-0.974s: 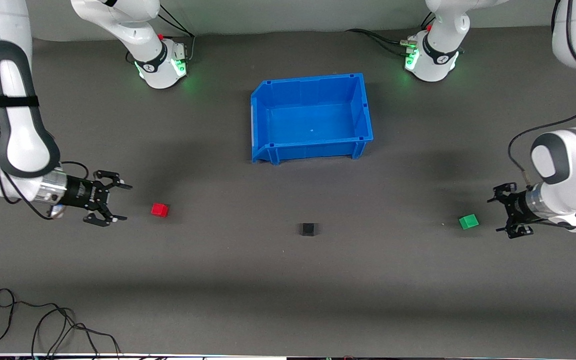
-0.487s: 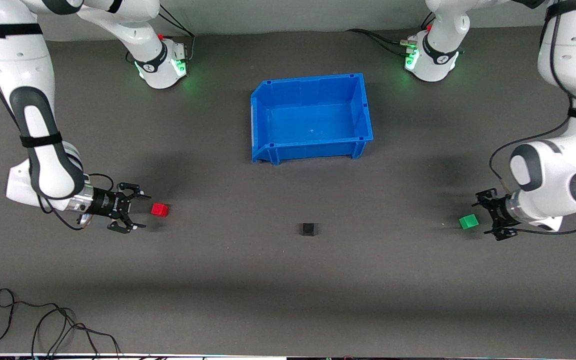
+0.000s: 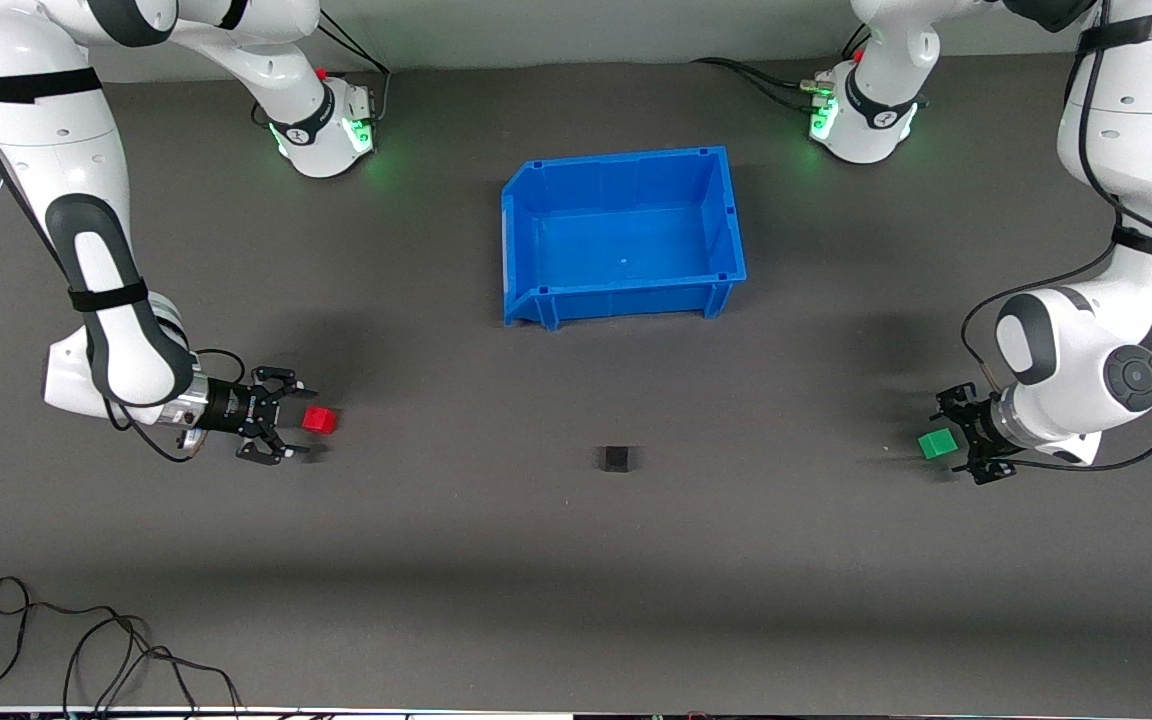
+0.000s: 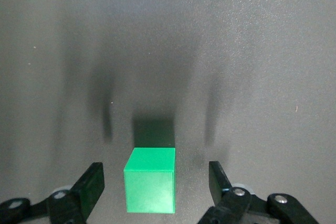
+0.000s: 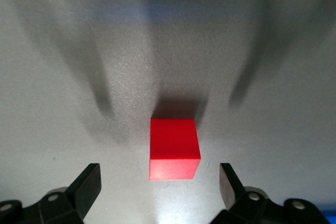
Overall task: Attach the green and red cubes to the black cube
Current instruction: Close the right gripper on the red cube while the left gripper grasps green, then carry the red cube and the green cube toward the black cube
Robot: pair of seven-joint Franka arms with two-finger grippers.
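Note:
The red cube [image 3: 318,420] still has to be attached to the black cube [image 3: 616,458]. My right gripper will grab it by its two opposite sides next.
The red cube [image 3: 318,420] sits on the table toward the right arm's end; it also shows in the right wrist view [image 5: 174,149]. My right gripper [image 3: 288,417] is open, low beside it, its fingertips just short of the cube. The green cube [image 3: 937,443] sits toward the left arm's end and shows in the left wrist view [image 4: 150,180]. My left gripper [image 3: 953,447] is open with the green cube between its fingers [image 4: 90,183], not touching. The black cube [image 3: 616,458] sits alone mid-table, nearer to the front camera than the bin.
A blue bin [image 3: 526,228] stands empty at mid-table toward the robots' bases. Loose black cables [image 3: 86,640] lie at the table's front edge near the right arm's end.
Both grippers have moved in low toward their cubes: the right gripper closed the gap to the red cube, the left gripper came round the green cube. The cubes have not moved.

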